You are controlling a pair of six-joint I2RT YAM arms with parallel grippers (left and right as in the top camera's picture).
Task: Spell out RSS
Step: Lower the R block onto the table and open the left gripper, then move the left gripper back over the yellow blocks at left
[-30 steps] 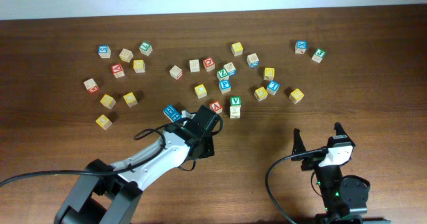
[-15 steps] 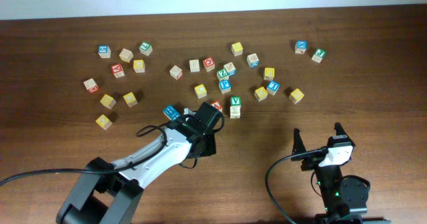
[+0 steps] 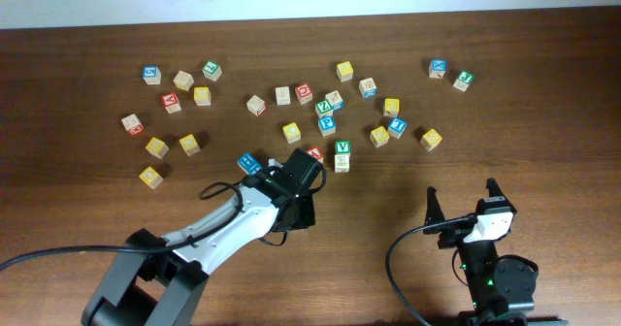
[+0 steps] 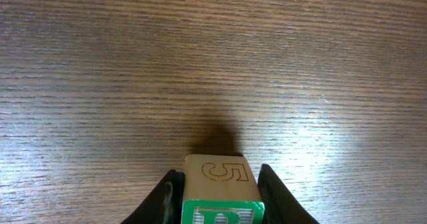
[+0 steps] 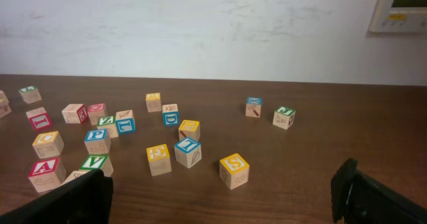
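Note:
The wooden block's lower edge [image 4: 215, 156] touches the block's short shadow on the tabletop, so I need to let go of the wooden block with my left gripper.
My left gripper [image 3: 293, 183] [image 4: 217, 187] is shut on a wooden block [image 4: 220, 174] and holds it down on bare table. The block shows an engraved 5 on one face and a green-framed letter face [image 4: 222, 213]. The frame's lower edge cuts that letter off, so I cannot read it. My right gripper [image 3: 461, 210] [image 5: 220, 201] is open and empty near the front right. A yellow S block [image 5: 234, 169] lies ahead of it and also shows in the overhead view [image 3: 431, 139]. No second S block is readable.
Several letter blocks lie scattered across the far half of the table [image 3: 543, 103]. A blue block [image 3: 249, 163], a red A block [image 3: 313, 154] and a green V block [image 3: 342, 147] lie close to my left gripper. A white wall stands beyond the far edge.
My left gripper has barely shifted, with the block in it. The right arm has not moved.

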